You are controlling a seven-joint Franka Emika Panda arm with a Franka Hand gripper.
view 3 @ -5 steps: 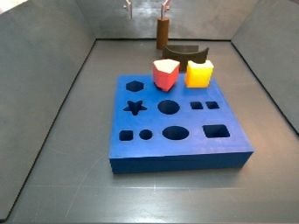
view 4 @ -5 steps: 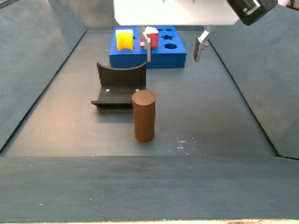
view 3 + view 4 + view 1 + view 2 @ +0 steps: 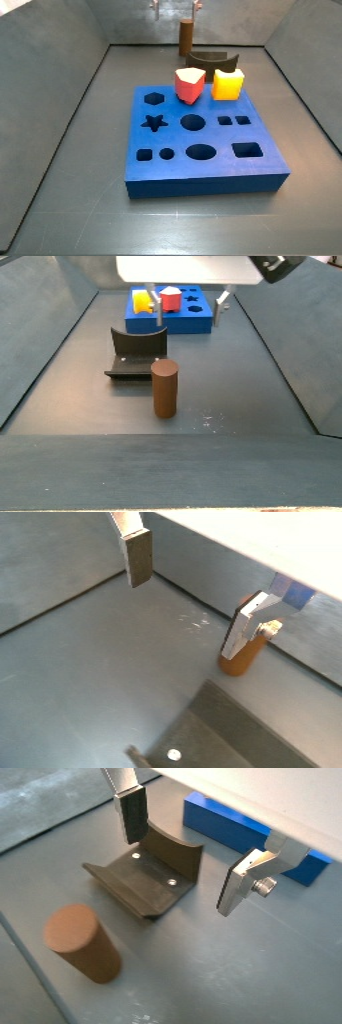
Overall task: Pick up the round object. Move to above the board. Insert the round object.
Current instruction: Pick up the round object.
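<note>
The brown peg needs to go into the blue board, so next my gripper should grab it by its upper part (image 3: pixel 187 25).
The round object, a slim brown peg (image 3: pixel 164 389), stands upright on the floor, also in a side view (image 3: pixel 186 38) and in both wrist views (image 3: pixel 83 943) (image 3: pixel 245 652). The blue board (image 3: pixel 207 150) with shaped holes lies flat, also in a side view (image 3: pixel 174 314) and a wrist view (image 3: pixel 254 838). My gripper (image 3: pixel 189 308) hangs open and empty above the bare floor beside the fixture, apart from the peg. The dark fixture also shows in both wrist views (image 3: pixel 185 848) (image 3: pixel 194 592). One finger (image 3: pixel 249 622) lines up with the peg in a wrist view.
The dark fixture (image 3: pixel 138 354) stands between peg and board, to one side of the gripper. A red block (image 3: pixel 190 85) and a yellow block (image 3: pixel 229 84) stand in the board's edge nearest the fixture. Grey walls (image 3: pixel 67 100) enclose the floor on both sides.
The gripper has shifted slightly sideways toward the fixture, still open. The peg, board and blocks have not moved.
</note>
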